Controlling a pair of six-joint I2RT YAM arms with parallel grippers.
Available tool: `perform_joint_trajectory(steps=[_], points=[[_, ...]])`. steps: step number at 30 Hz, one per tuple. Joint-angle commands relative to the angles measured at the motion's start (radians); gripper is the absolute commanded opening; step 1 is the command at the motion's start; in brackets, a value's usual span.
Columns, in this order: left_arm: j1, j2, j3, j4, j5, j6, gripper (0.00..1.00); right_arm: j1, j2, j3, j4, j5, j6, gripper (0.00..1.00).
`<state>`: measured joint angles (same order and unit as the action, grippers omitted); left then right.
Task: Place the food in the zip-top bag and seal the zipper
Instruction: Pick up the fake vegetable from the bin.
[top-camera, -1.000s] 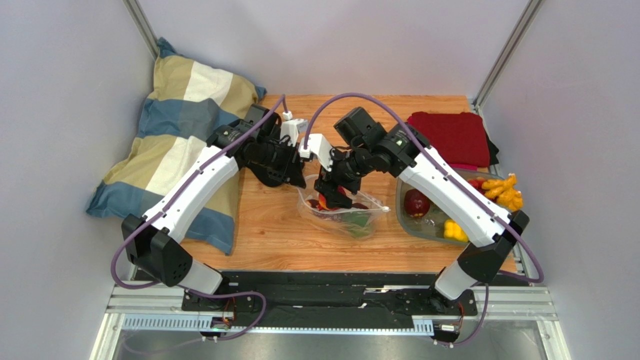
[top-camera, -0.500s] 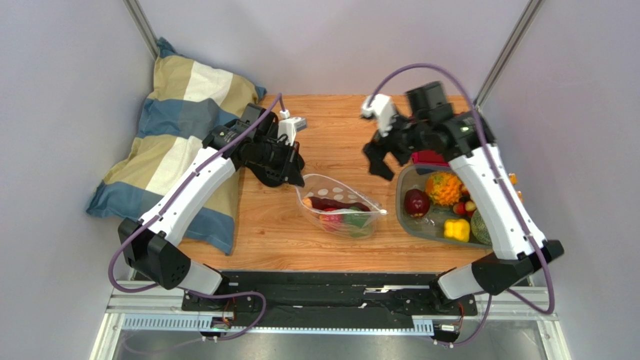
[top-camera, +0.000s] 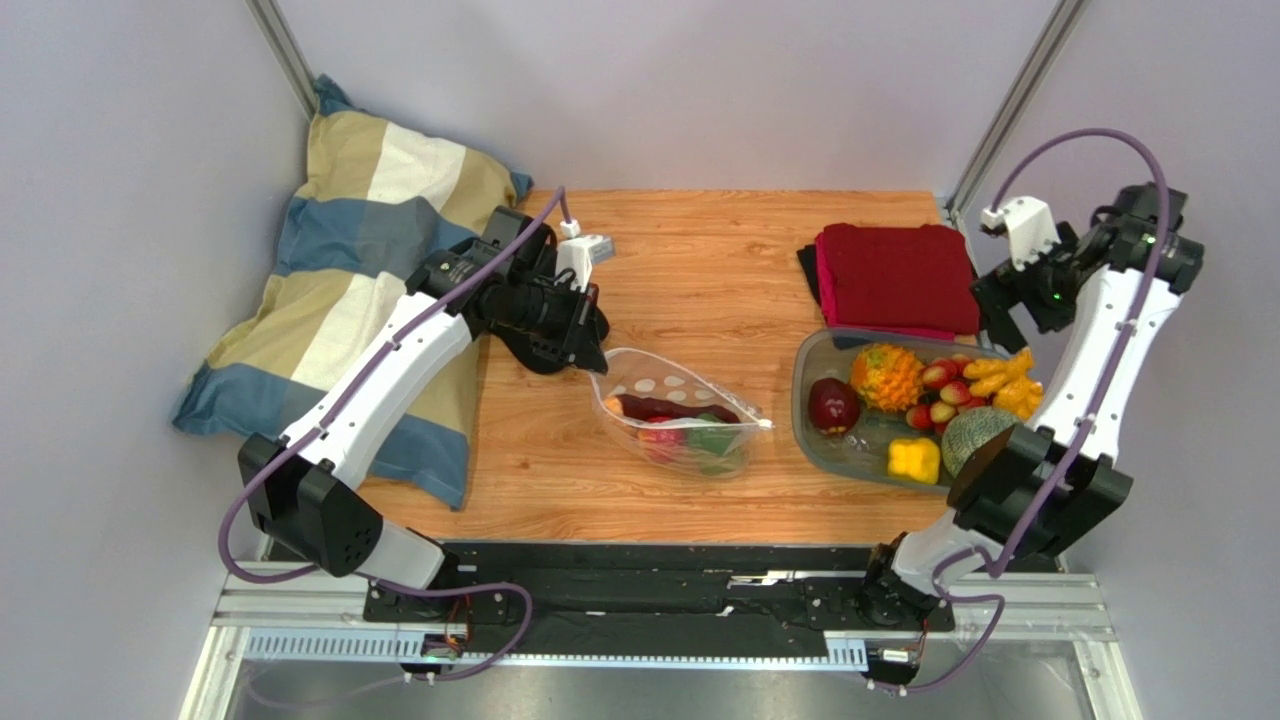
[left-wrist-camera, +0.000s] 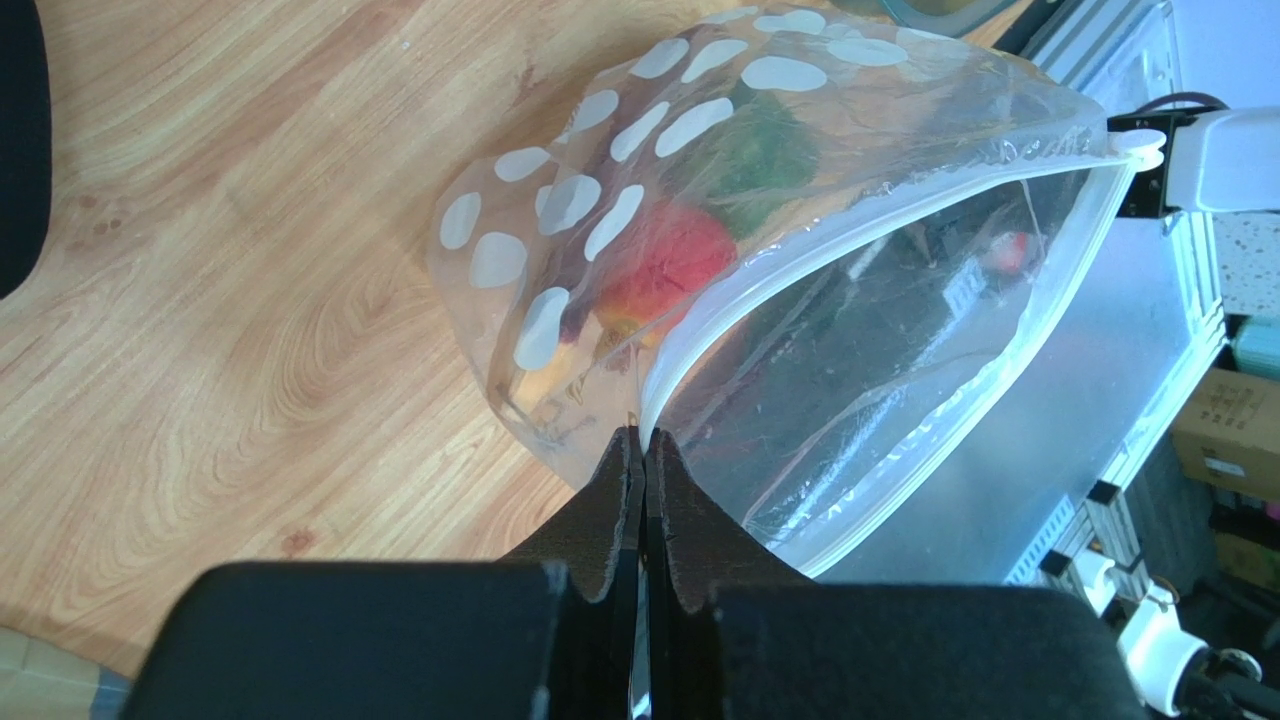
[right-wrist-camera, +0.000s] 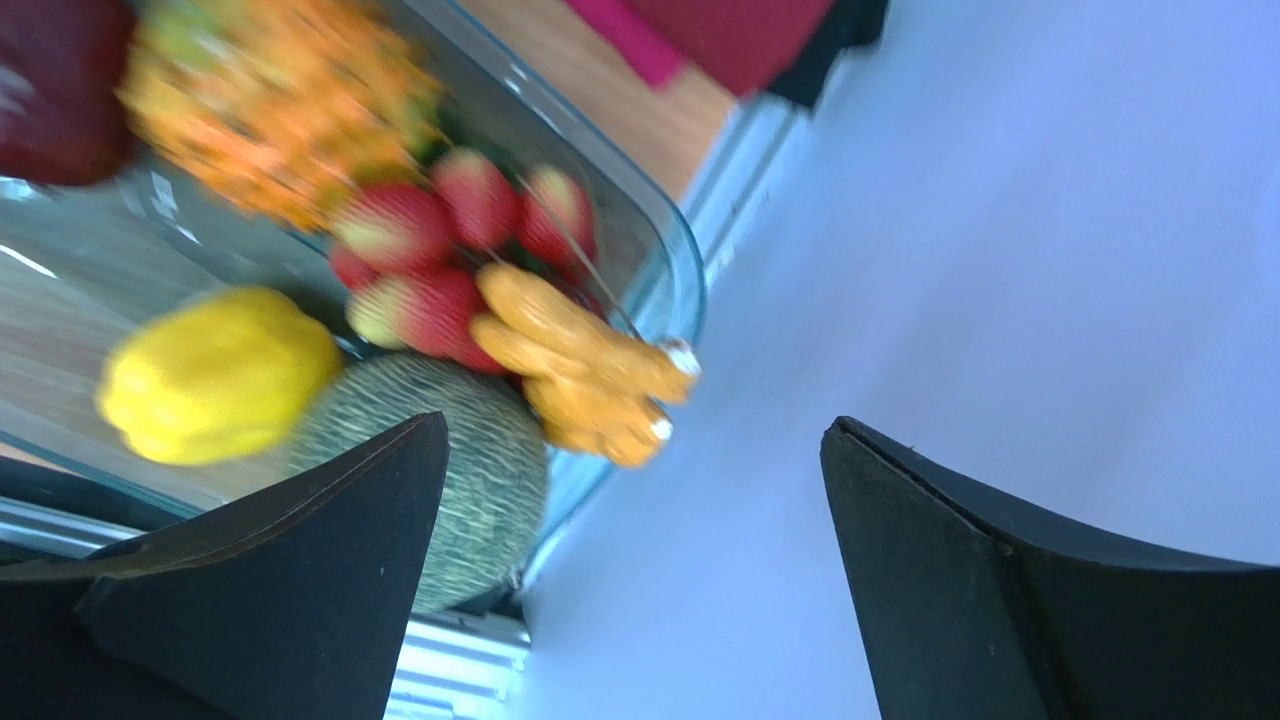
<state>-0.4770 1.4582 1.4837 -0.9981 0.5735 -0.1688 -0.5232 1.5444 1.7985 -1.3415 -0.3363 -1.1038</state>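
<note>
The right gripper grabs the orange finger-shaped food's whitish stub end (top-camera: 1028, 360) (right-wrist-camera: 678, 360) next, so the gripper's fingers stay free to enter the zip-top bag's opening.
The clear zip-top bag (top-camera: 679, 416) with white dots lies mid-table, its mouth gaping. Inside it sit red and green toy food (top-camera: 691, 435). My left gripper (top-camera: 591, 357) is shut on the bag's left mouth corner. In the left wrist view the gripper (left-wrist-camera: 643, 438) pinches the whitish zipper (left-wrist-camera: 902, 225), with red fruit (left-wrist-camera: 669, 255) behind the dotted wall (left-wrist-camera: 601, 195). My right gripper (top-camera: 1022, 308) is open and empty, raised at the table's right edge. In the right wrist view this gripper (right-wrist-camera: 624, 443) hangs beside a yellow pepper (right-wrist-camera: 218, 375), a melon (right-wrist-camera: 481, 480) and strawberries (right-wrist-camera: 436, 225).
A grey tray (top-camera: 804, 420) right of the bag holds a red apple (top-camera: 834, 405), an orange spiky fruit (top-camera: 887, 375) and a yellow pepper (top-camera: 909, 458). A red cloth (top-camera: 899, 278) lies behind it. A striped pillow (top-camera: 361, 285) lies at the left.
My right gripper left the bag's mouth, rose and swung right past the tray to the table's right edge, open and empty. The left gripper and bag stayed put.
</note>
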Motion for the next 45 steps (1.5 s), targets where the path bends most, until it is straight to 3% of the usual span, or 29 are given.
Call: perform_joint_trajectory(steps=[1,13,30,34,40,45], points=[[0.005,0.004,0.023,0.004,0.014,0.023,0.00,-0.110,0.090,0.067,-0.326,0.028,-0.172,1.00],[0.005,-0.006,0.009,0.001,0.008,0.022,0.00,-0.155,0.263,0.068,-0.323,0.080,-0.261,0.95],[0.005,-0.004,0.001,0.006,0.012,0.020,0.00,-0.133,0.286,-0.082,-0.326,0.016,-0.311,0.84],[0.005,-0.007,0.000,0.006,0.011,0.023,0.00,-0.123,0.276,-0.088,-0.328,0.002,-0.304,0.66],[0.005,-0.004,-0.002,0.009,0.011,0.020,0.00,-0.115,0.217,-0.109,-0.328,-0.001,-0.320,0.48],[0.005,0.004,0.004,0.009,0.015,0.025,0.00,-0.115,0.137,-0.148,-0.326,0.028,-0.355,0.39]])
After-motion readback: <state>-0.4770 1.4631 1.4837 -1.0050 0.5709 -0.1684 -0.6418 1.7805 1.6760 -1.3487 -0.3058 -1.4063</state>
